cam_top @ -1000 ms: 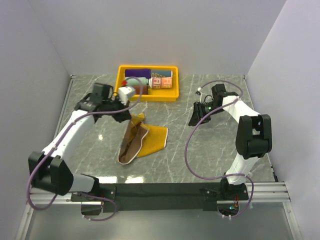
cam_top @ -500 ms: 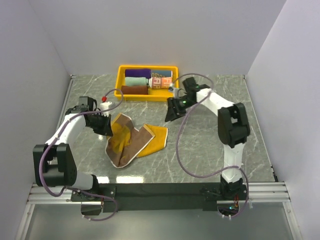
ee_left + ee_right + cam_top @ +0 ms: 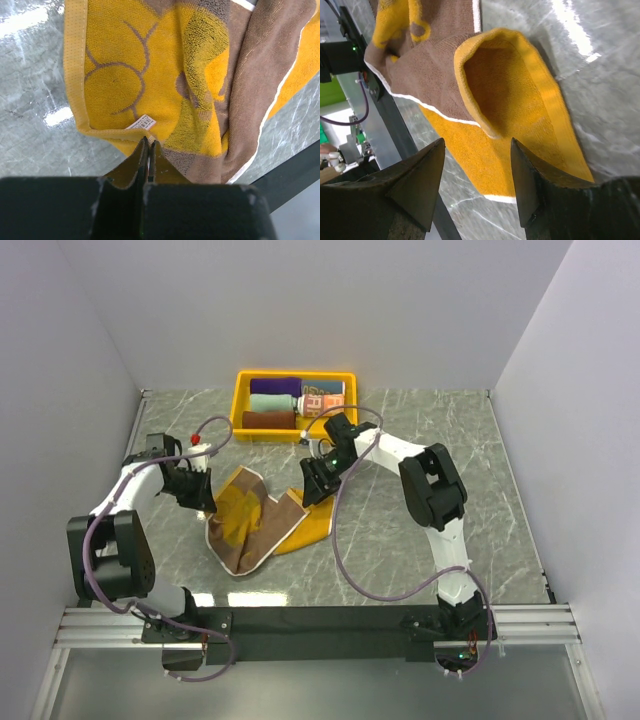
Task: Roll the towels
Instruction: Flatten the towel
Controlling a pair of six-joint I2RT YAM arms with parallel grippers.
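My right gripper is to grab the brown towel next by its yellow-bordered corner, opposite my left gripper's edge, so that it can spread the towel flat for rolling.
The brown towel with yellow bear and border (image 3: 255, 525) lies crumpled on the marble table, left of centre. My left gripper (image 3: 203, 502) is shut on its yellow left edge (image 3: 135, 145); the wrist view shows the bear print and a small label by the jaws. My right gripper (image 3: 312, 487) is open just above the towel's right yellow part (image 3: 520, 125), with nothing between its fingers. Rolled towels lie in the yellow tray (image 3: 240, 390): purple (image 3: 276, 386), mint (image 3: 274, 401), maroon (image 3: 268, 419), and a lettered one (image 3: 322, 400).
The tray stands at the back centre of the table. Purple cables loop from both arms over the table. White walls close in the left, back and right sides. A black rail runs along the near edge (image 3: 330, 620).
My left gripper has pulled the towel leftward and down from near the tray. My right arm has swung from the right side across to the towel's right edge.
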